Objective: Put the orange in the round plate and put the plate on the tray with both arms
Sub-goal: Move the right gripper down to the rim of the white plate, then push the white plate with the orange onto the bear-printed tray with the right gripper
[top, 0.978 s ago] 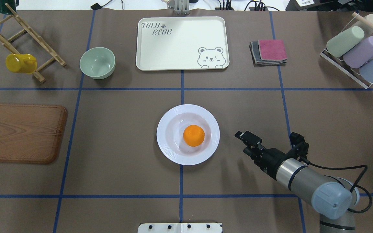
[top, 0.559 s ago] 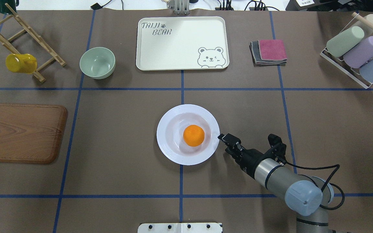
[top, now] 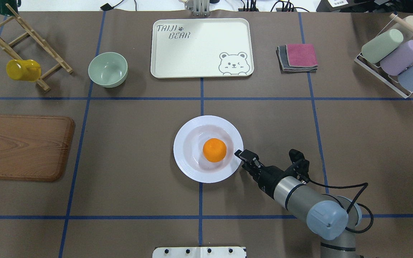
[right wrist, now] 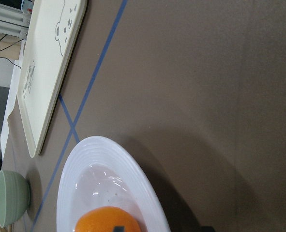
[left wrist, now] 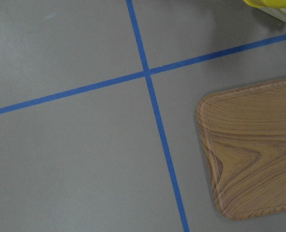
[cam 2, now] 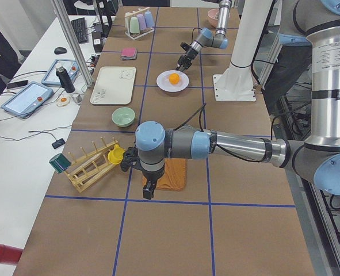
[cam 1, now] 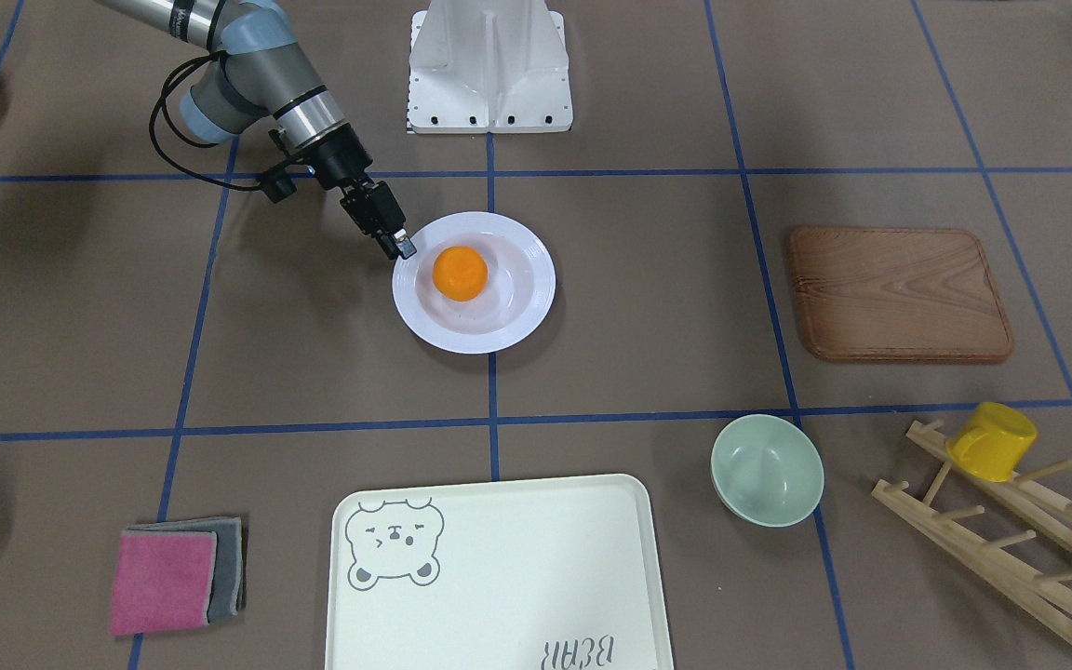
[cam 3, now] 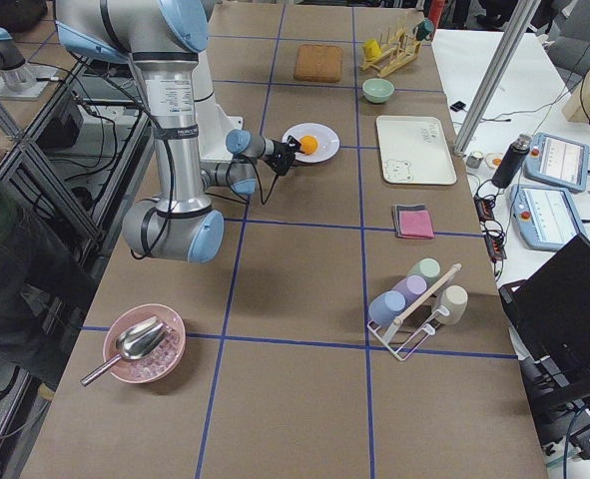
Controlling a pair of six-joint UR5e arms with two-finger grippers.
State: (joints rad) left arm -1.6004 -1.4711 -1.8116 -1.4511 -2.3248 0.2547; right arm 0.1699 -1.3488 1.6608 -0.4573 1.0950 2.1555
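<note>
My right gripper should grab the plate next by its thin rim (cam 1: 408, 253), because the plate is far wider than my fingers and the orange (cam 1: 461, 273) sits in its well.
The orange (top: 214, 150) lies in the well of the white round plate (top: 185, 132) at the table's middle. My right gripper (top: 242, 155) is low at the plate's right rim, open, its jaws either side of the rim as the right wrist view shows the plate (right wrist: 133, 164) and orange (right wrist: 106, 220) close up. The cream bear tray (top: 199, 46) sits at the far middle with nothing on it. My left gripper (cam 2: 148, 188) shows only in the exterior left view, hanging over the edge of the wooden board (cam 2: 172, 172); I cannot tell whether it is open or shut.
A pale green bowl (top: 108, 69) stands left of the tray, folded cloths (top: 298, 57) to its right. A yellow mug (top: 23, 70) hangs on a wooden rack at far left. The wooden board (top: 23, 147) lies at left, a cup rack (top: 394, 57) at far right.
My right arm has slid left across the table, bringing its gripper from well clear of the plate up to the plate's right rim. Plate and orange have not moved.
</note>
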